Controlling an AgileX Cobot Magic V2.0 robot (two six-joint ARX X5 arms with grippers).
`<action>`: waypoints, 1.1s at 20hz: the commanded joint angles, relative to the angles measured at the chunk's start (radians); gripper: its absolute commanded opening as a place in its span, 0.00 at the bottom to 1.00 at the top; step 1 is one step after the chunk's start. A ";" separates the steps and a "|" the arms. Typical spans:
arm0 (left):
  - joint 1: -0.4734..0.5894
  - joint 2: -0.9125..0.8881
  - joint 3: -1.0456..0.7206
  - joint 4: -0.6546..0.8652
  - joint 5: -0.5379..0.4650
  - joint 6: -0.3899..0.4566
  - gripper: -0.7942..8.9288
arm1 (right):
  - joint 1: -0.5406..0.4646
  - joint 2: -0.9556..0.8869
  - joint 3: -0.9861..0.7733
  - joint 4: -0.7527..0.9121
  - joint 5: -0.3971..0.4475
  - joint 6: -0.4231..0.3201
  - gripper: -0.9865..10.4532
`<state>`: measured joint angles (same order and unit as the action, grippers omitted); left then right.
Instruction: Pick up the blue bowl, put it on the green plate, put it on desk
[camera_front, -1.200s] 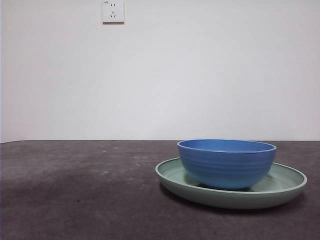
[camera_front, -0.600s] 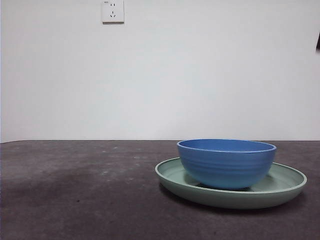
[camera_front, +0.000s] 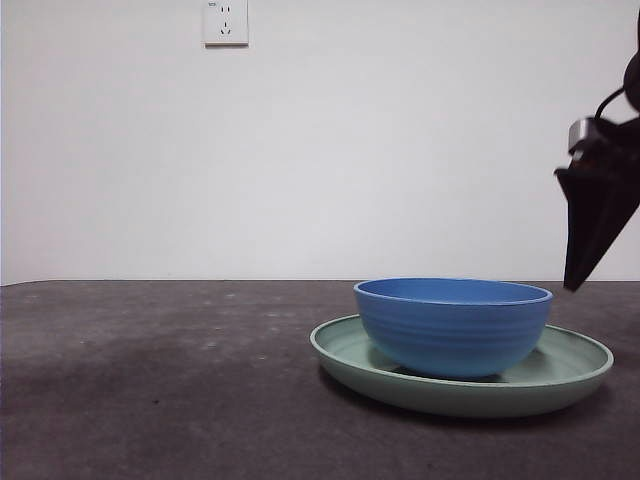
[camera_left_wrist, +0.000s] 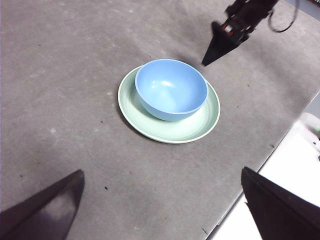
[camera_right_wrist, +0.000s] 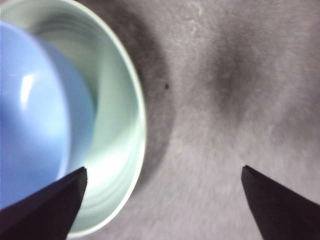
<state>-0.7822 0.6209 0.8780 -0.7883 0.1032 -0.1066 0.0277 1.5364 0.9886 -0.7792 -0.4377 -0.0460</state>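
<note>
The blue bowl (camera_front: 452, 325) and plate are already on the desk but need to go farther left together. My right gripper should now grab the green plate by its rim (camera_front: 598, 355) to move them there.
The blue bowl (camera_front: 452, 325) stands upright inside the green plate (camera_front: 565, 372) on the dark desk (camera_front: 150, 390), right of centre. My right gripper (camera_front: 583, 255) hangs above the plate's right rim, tips pointing down, apart from the bowl. In the right wrist view its jaws are open and empty (camera_right_wrist: 160, 200), over the desk (camera_right_wrist: 240, 100) just beside the plate's rim (camera_right_wrist: 135, 125) and the bowl (camera_right_wrist: 30, 110). My left gripper (camera_left_wrist: 160, 205) is open and empty, high above the desk and well back from the bowl (camera_left_wrist: 171, 89) and plate (camera_left_wrist: 202, 125). The left wrist view also shows the right gripper (camera_left_wrist: 214, 47).
A white wall with a socket (camera_front: 226, 22) stands behind the desk. The desk's edge and a white surface (camera_left_wrist: 295, 165) lie beyond the plate in the left wrist view. Bare desk (camera_left_wrist: 60, 75) spreads to the bowl's other side.
My right gripper has come into the front view from the right edge and moved down toward the plate's right rim. The bowl and plate have not moved.
</note>
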 joint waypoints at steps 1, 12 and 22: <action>-0.009 0.005 0.011 0.010 -0.003 -0.007 0.60 | 0.016 0.048 0.013 0.037 0.000 -0.022 0.41; -0.009 0.005 0.011 0.008 -0.003 -0.008 0.60 | 0.119 0.130 0.013 0.129 -0.006 -0.018 0.21; -0.009 0.005 0.011 -0.004 -0.003 -0.008 0.60 | 0.121 0.157 0.013 0.117 -0.006 0.029 0.13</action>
<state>-0.7822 0.6209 0.8780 -0.7979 0.1032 -0.1070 0.1440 1.6691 0.9886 -0.6628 -0.4412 -0.0341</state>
